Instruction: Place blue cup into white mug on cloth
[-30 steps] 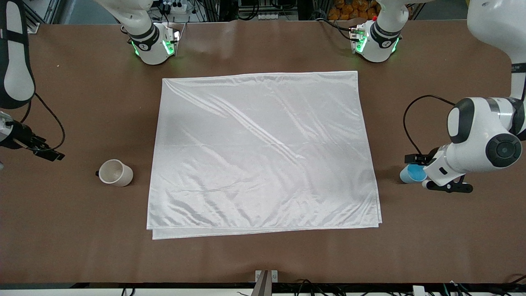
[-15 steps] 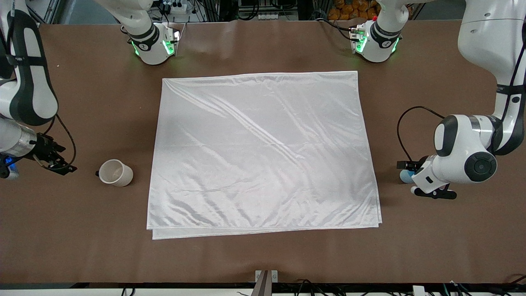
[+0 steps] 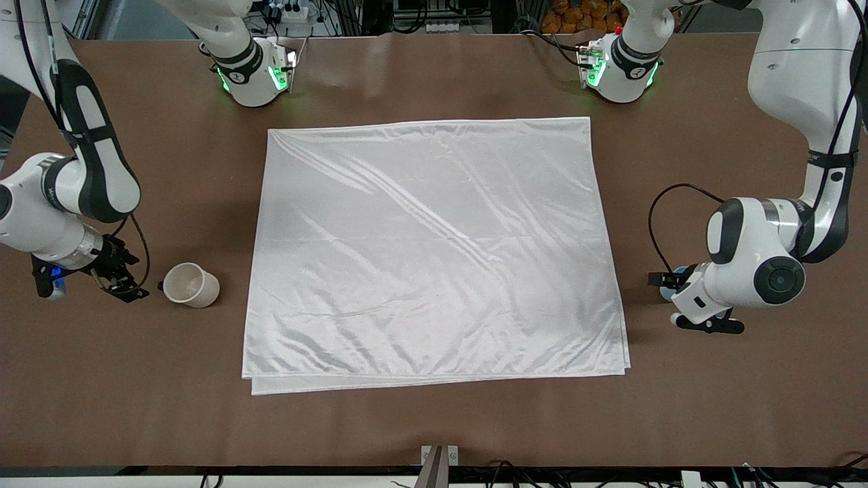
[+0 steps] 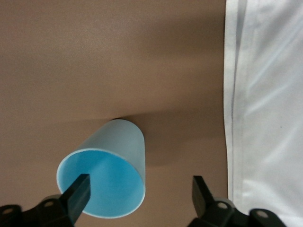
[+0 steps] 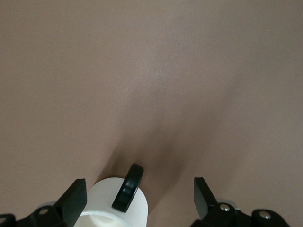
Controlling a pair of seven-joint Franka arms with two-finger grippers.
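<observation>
My right gripper's fingers stop short of the white mug's black handle. I need to lower my right gripper about 4 cm before I close it on the handle.
The blue cup (image 3: pixel 667 291) stands upright on the bare table beside the cloth (image 3: pixel 434 251), at the left arm's end, mostly hidden under the left hand. My left gripper (image 3: pixel 686 302) is open just above it. In the left wrist view the cup (image 4: pixel 106 172) has one finger over its mouth and the other between cup and cloth (image 4: pixel 265 118); that gripper (image 4: pixel 139 189) holds nothing. The white mug (image 3: pixel 191 285) stands on the table at the right arm's end. My right gripper (image 3: pixel 131 278) is open beside its black handle (image 5: pixel 128 187), mug (image 5: pixel 116 205) partly between the jaws (image 5: pixel 137 191).
The cloth lies flat and wrinkled across the table's middle, folded double, with nothing on it. Both arm bases (image 3: pixel 254 68) (image 3: pixel 620 64) stand along the table's edge farthest from the front camera. A cable (image 3: pixel 661 210) loops from the left wrist.
The right arm has swung in toward the mug and now sits right beside its handle. The left hand has shifted toward the cloth and lower over the blue cup, hiding more of it.
</observation>
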